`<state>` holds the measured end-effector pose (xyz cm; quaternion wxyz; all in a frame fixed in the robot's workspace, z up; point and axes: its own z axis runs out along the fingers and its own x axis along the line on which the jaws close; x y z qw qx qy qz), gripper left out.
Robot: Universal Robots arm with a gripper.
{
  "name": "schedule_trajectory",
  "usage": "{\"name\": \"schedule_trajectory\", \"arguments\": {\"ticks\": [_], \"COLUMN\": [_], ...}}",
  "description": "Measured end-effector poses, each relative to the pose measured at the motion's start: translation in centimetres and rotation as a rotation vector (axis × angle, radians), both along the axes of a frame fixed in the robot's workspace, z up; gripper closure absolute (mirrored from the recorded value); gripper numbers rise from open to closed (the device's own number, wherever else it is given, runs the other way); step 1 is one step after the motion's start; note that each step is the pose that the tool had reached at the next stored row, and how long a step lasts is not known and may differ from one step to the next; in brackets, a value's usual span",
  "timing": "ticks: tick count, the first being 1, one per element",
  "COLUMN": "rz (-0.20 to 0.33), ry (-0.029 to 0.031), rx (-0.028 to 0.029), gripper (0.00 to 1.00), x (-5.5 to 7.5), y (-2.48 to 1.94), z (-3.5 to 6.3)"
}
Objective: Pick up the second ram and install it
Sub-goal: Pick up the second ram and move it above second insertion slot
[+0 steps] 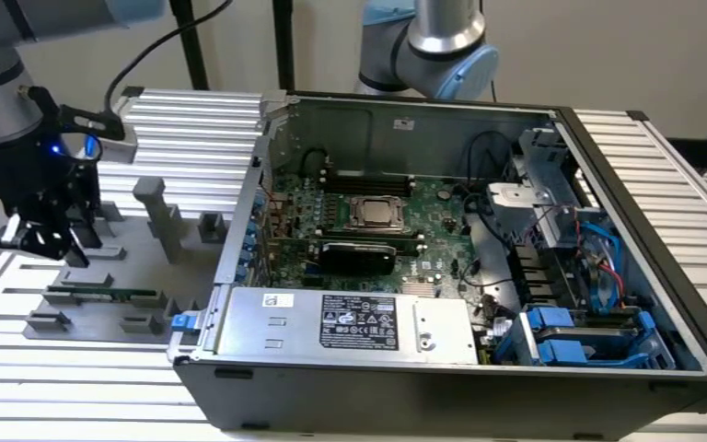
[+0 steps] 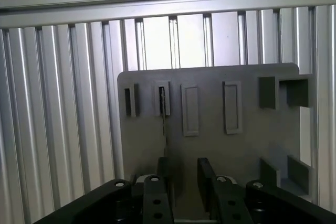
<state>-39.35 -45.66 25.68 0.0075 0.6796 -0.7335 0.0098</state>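
Observation:
My gripper will next grab the second ram by its bare middle part (image 1: 103,295), since grey holder blocks enclose both ram ends.
The second ram (image 1: 102,296) is a narrow green stick standing on edge in grey holder blocks on the plate at the exterior view's left. In the wrist view it appears edge-on as a thin dark line (image 2: 164,124) running out of one holder slot. My gripper (image 1: 44,238) hangs above the holder plate, a little behind and to the left of the ram, not touching it. Its two dark fingers (image 2: 163,174) stand apart around an empty gap (image 2: 182,170), so it is open, with the ram's edge roughly in line with one finger.
An open computer case (image 1: 648,230) fills the exterior view's middle and right, with the green motherboard (image 1: 434,249), CPU socket (image 1: 376,214) and power supply (image 1: 341,322) inside. Taller grey holder blocks (image 1: 155,216) stand on the plate (image 2: 252,145). A second arm (image 1: 434,46) stands behind the case.

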Motion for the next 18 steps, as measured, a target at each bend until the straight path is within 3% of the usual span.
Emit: {"name": "schedule_trajectory", "arguments": {"ticks": [4,18], "rz": [0.0,0.0], "ry": [0.0,0.0], "rx": [0.0,0.0], "gripper": [0.0,0.0], "x": [0.0,0.6], "y": [-0.4,-0.68], "z": [-0.72,-3.26]}}
